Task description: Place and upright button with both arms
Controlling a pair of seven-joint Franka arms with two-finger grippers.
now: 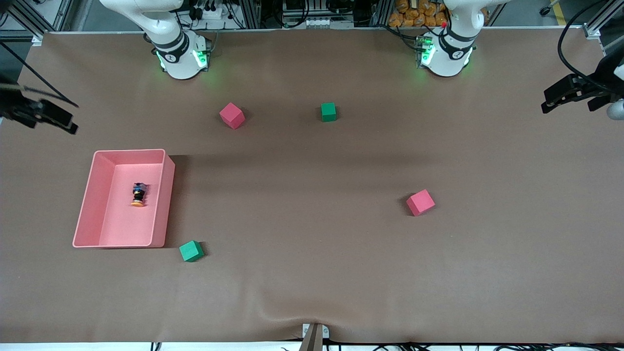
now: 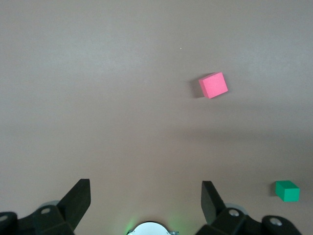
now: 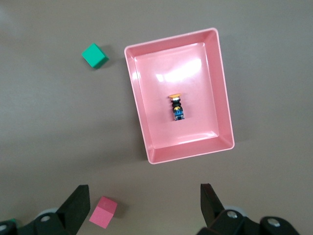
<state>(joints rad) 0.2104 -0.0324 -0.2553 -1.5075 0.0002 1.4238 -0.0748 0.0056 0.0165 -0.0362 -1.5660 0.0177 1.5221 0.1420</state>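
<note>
The button should stand upright with the button's yellow cap (image 1: 137, 204) free, so my right gripper next needs to grab the button by its black-and-blue body under the cap (image 1: 139, 191).
The button (image 1: 138, 194) lies on its side in a pink tray (image 1: 167, 195), with its yellow cap toward the front camera. The right wrist view shows the button (image 3: 177, 107) in the middle of the tray (image 3: 161, 88). My right gripper (image 1: 61, 121) hangs high over the right arm's end of the table; it is open (image 3: 144, 203) and holds nothing. My left gripper (image 1: 555, 101) hangs high over the left arm's end of the table. It too is open (image 2: 145, 198), with only bare table under it.
Two pink cubes (image 1: 232, 115) (image 1: 420, 202) and two green cubes (image 1: 328, 111) (image 1: 191, 251) lie scattered on the brown table. One green cube sits beside the tray's corner nearest the front camera. The cloth is wrinkled at the front edge (image 1: 292, 307).
</note>
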